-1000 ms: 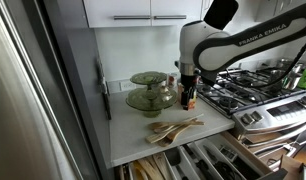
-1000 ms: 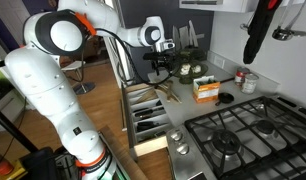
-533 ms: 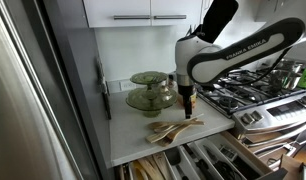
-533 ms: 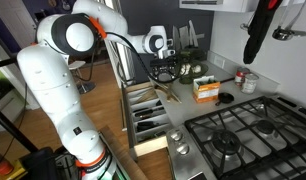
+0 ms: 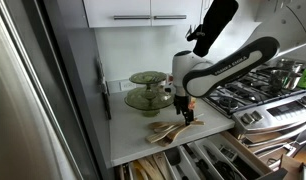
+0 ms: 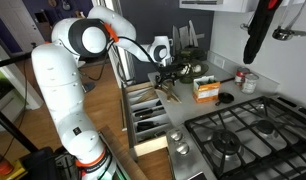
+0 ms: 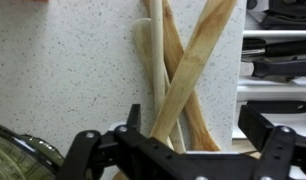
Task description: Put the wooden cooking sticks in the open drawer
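In the wrist view the sticks run on beneath my open fingertips, so it is too early to close: my gripper lowers to the sticks first, then closes.
The wooden cooking sticks (image 5: 174,129) lie crossed in a small bunch on the white counter, near its front edge. They also show in the wrist view (image 7: 178,70) and, small, in an exterior view (image 6: 171,91). My gripper (image 5: 188,116) hangs just above their far end, fingers pointing down. In the wrist view the gripper (image 7: 183,150) is open, its two dark fingers spread to either side of the sticks, touching nothing. The open drawer (image 5: 193,160) sits below the counter edge, with dividers and utensils inside; it shows in both exterior views (image 6: 145,112).
Two green glass dishes (image 5: 149,93) stand stacked at the back of the counter. A gas stove (image 5: 255,88) with a pot is beside the sticks. A stainless oven drawer (image 5: 278,115) juts out below the stove. An orange box (image 6: 204,89) and a jar (image 6: 249,81) sit on the counter.
My gripper has come down and toward the counter's front edge, from beside the green dishes to just above the sticks. The sticks have not moved.
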Robot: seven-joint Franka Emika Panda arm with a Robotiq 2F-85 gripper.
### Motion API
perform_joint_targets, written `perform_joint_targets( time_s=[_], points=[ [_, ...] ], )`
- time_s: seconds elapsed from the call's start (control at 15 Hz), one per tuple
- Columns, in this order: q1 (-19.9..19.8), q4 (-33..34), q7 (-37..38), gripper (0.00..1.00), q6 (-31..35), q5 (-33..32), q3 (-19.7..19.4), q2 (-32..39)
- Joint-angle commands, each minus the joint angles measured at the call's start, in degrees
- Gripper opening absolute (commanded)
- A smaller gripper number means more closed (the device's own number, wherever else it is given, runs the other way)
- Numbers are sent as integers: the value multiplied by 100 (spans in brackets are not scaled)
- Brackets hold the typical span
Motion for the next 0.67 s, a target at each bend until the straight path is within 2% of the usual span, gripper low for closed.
perform_joint_targets(
  time_s=[0.0, 0.6],
  points=[
    [-61, -57, -840, 100, 365, -70, 18, 182],
    [-216, -149, -817, 100, 579, 218, -91, 280]
  ],
)
